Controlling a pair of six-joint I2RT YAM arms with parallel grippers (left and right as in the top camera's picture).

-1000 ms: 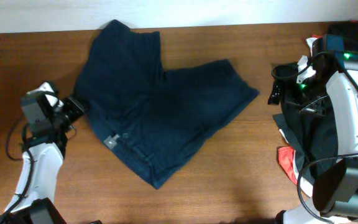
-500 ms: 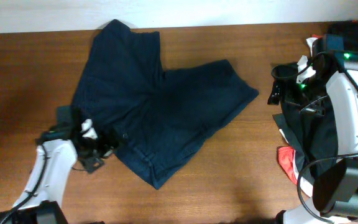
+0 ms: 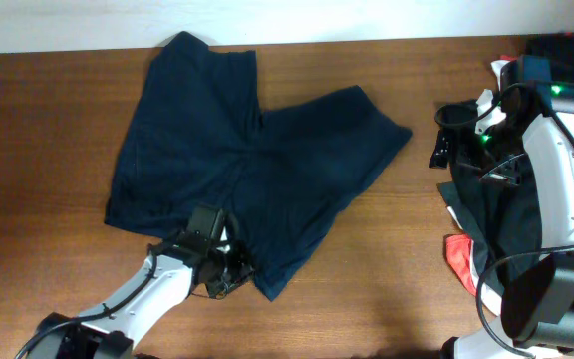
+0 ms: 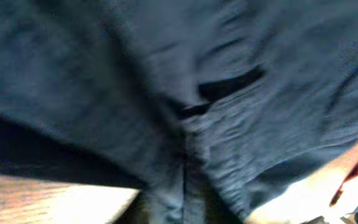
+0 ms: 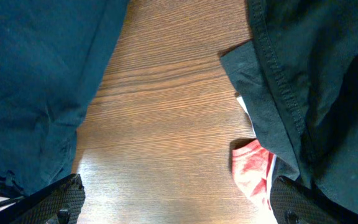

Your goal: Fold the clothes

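Observation:
I need to grab the navy shorts by the nearer leg's outer hem corner (image 3: 407,133) with my right gripper next, to straighten them against the waistband for folding.
The dark navy shorts (image 3: 257,170) lie spread on the wooden table (image 3: 387,259), two legs pointing to the back and right, waistband at the front left. My left gripper (image 3: 222,267) sits at the waistband's front edge. In the left wrist view blurred navy cloth (image 4: 229,124) fills the frame, and a ridge of it runs down between the hidden fingers. My right gripper (image 3: 444,140) hangs wide open and empty over bare wood (image 5: 179,205), just right of one leg's hem (image 5: 36,81).
A heap of black garments (image 3: 511,219) lies under the right arm at the table's right edge, also in the right wrist view (image 5: 309,81). A small red and white cloth (image 3: 458,254) pokes out beside it (image 5: 252,165).
My left arm has swung from the table's left side to the front of the waistband. The shorts' front left edge has shifted and spread. The right arm has not moved.

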